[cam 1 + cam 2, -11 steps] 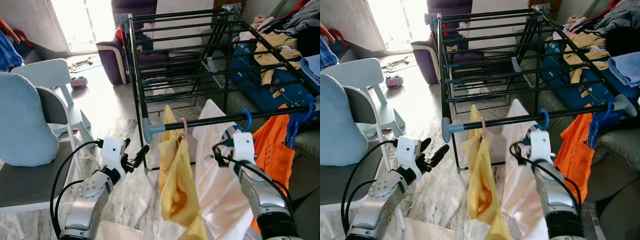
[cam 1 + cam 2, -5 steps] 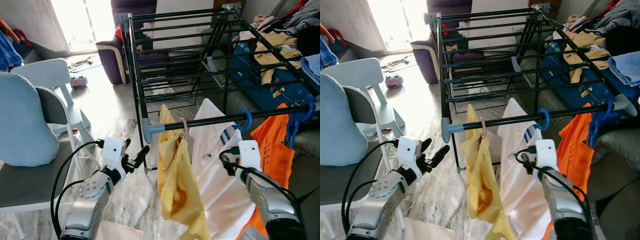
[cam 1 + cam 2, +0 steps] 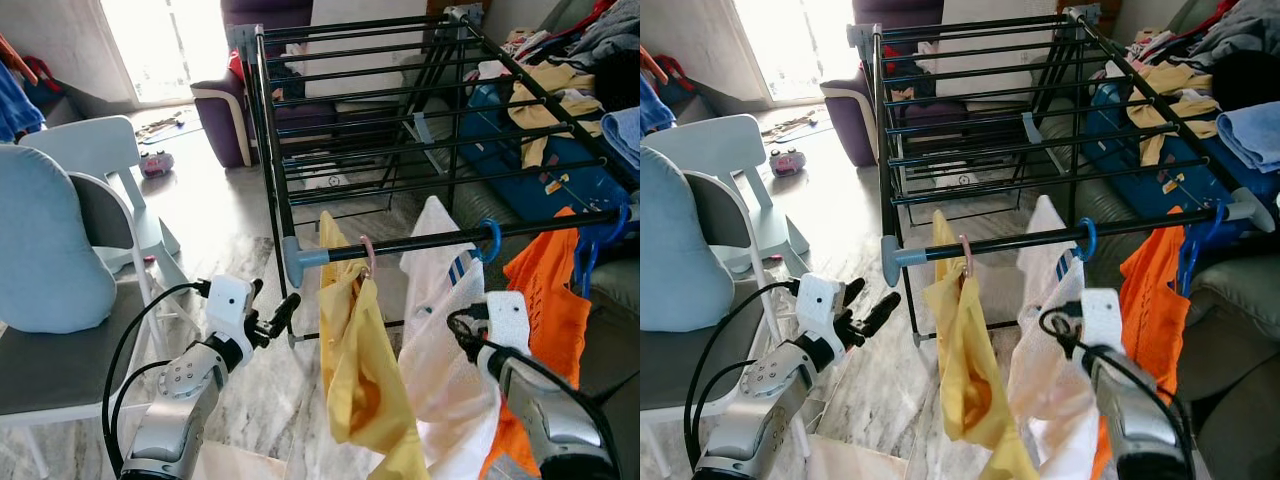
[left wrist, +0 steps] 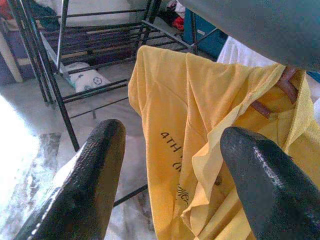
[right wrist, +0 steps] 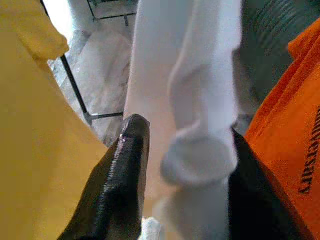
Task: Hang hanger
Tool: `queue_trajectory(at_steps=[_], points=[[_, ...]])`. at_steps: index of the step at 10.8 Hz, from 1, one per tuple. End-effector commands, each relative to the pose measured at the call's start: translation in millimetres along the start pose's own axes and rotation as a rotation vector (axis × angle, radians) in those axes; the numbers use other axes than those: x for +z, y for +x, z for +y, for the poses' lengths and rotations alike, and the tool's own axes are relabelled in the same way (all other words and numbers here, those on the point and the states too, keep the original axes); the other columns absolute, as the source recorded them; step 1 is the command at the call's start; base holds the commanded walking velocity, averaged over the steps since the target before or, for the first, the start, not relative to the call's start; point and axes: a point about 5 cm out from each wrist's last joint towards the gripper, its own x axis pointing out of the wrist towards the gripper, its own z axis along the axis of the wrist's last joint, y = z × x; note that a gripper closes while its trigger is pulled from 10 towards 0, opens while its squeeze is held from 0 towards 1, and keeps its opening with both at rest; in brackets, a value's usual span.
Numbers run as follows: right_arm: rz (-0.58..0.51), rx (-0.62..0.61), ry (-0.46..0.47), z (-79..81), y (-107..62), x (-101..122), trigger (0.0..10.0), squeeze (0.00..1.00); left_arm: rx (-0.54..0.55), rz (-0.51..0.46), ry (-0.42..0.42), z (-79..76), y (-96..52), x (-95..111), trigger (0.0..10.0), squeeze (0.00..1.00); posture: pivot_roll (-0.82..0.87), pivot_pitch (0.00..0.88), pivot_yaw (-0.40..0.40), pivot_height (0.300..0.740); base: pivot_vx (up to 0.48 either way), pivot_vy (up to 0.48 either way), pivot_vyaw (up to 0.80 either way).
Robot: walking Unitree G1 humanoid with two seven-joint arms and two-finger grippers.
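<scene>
My right gripper will grab the white shirt by that bunched fold [image 5: 200, 155] next, because the fold stands out while the rest of the shirt hangs slack.
A black drying rack [image 3: 400, 110] stands ahead, and its front rail [image 3: 420, 243] carries three garments. A yellow shirt [image 3: 360, 370] hangs from a pinkish hanger hook [image 3: 367, 252]. Beside it a white shirt [image 3: 440, 350] hangs from a blue hanger hook [image 3: 489, 240], then an orange shirt [image 3: 545, 300]. My right gripper [image 3: 463, 326] is below the rail against the white shirt. Its black fingers [image 5: 125, 180] stand apart with a fold of white cloth [image 5: 200, 150] between them. My left gripper [image 3: 272, 298] is open left of the yellow shirt [image 4: 200, 125], holding nothing.
A grey chair [image 3: 60, 370] with a blue cushion [image 3: 45, 250] stands at my left. A purple armchair [image 3: 225, 110] sits behind the rack. On the right, a sofa piled with clothes [image 3: 560, 90] presses against the rack. Marble floor [image 3: 230, 230] lies between chair and rack.
My right arm has dropped lower and drawn back from the rail, and the white shirt has swung on its blue hook. The left arm has stayed in place.
</scene>
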Motion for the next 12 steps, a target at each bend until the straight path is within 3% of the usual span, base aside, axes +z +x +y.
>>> queue_trajectory(at_steps=[1,5,8,10,12], points=[[-0.014,0.016,0.013,3.7,-2.0,3,0.0,0.0,-0.009,0.021,0.022,1.3,0.0,-2,10.0,0.0,-0.14,0.0,0.054,0.74,0.0,0.0,0.0],[-0.017,0.014,0.005,6.9,-0.6,4,0.0,0.0,-0.007,0.018,0.036,1.4,1.7,-1,10.0,0.0,-0.14,0.0,0.054,0.74,0.0,0.0,0.0],[-0.05,-0.005,-0.077,7.1,-0.3,9,0.0,0.0,-0.017,0.016,0.028,-1.5,2.8,-1,10.0,0.0,-0.14,0.0,0.056,0.74,0.0,0.0,0.0],[-0.11,-0.002,-0.124,8.9,-1.4,15,0.0,0.0,-0.022,0.015,0.026,-3.0,3.5,-1,10.0,0.0,-0.14,0.0,0.056,0.74,0.0,0.0,0.0],[-0.269,0.007,-0.133,11.9,-11.3,32,0.0,0.0,-0.02,0.012,0.024,-2.9,4.4,0,10.0,0.0,-0.15,0.0,0.055,0.74,0.0,0.0,0.0]])
